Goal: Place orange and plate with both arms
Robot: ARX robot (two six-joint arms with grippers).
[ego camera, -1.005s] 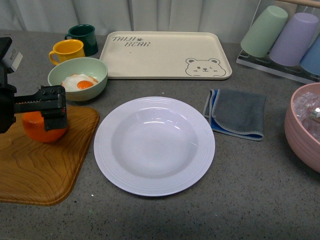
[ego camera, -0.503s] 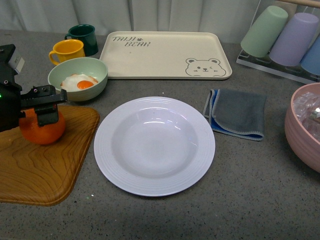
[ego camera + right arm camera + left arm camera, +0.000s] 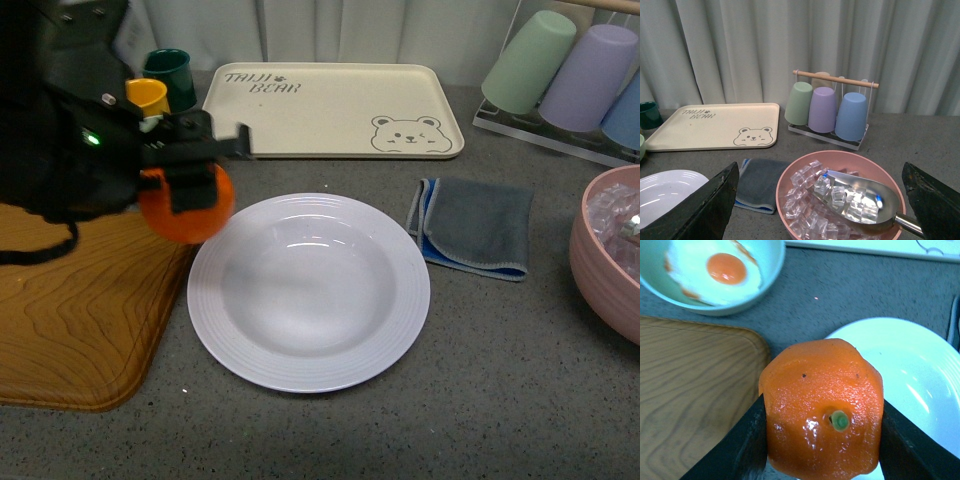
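The plate is far wider than the right gripper's open fingers, so the right gripper needs to grab it next by its thin rim facing the grey cloth (image 3: pixel 951 351).
My left gripper (image 3: pixel 190 185) is shut on the orange (image 3: pixel 186 205), lifted off the wooden board and hanging at the left rim of the white plate (image 3: pixel 309 290). In the left wrist view the orange (image 3: pixel 822 407) fills the space between both black fingers (image 3: pixel 740 450), its green stem dot facing the camera, with the plate (image 3: pixel 910 370) partly beneath it. My right gripper (image 3: pixel 822 200) stands wide open in front of a pink bowl of ice; the plate's edge (image 3: pixel 665 192) shows at the side of the right wrist view.
A wooden board (image 3: pixel 75 310) lies left of the plate, a pale green bowl with a fried egg (image 3: pixel 715 270) behind it. Yellow and green mugs (image 3: pixel 160 85), a cream bear tray (image 3: pixel 330 110), a grey cloth (image 3: pixel 475 225), a cup rack (image 3: pixel 570 75) and the pink ice bowl (image 3: pixel 610 250) surround the plate.
The left gripper has lifted the orange off the wooden board and carried it right, up to the plate's left rim. The arm now hides the green bowl in the front view.
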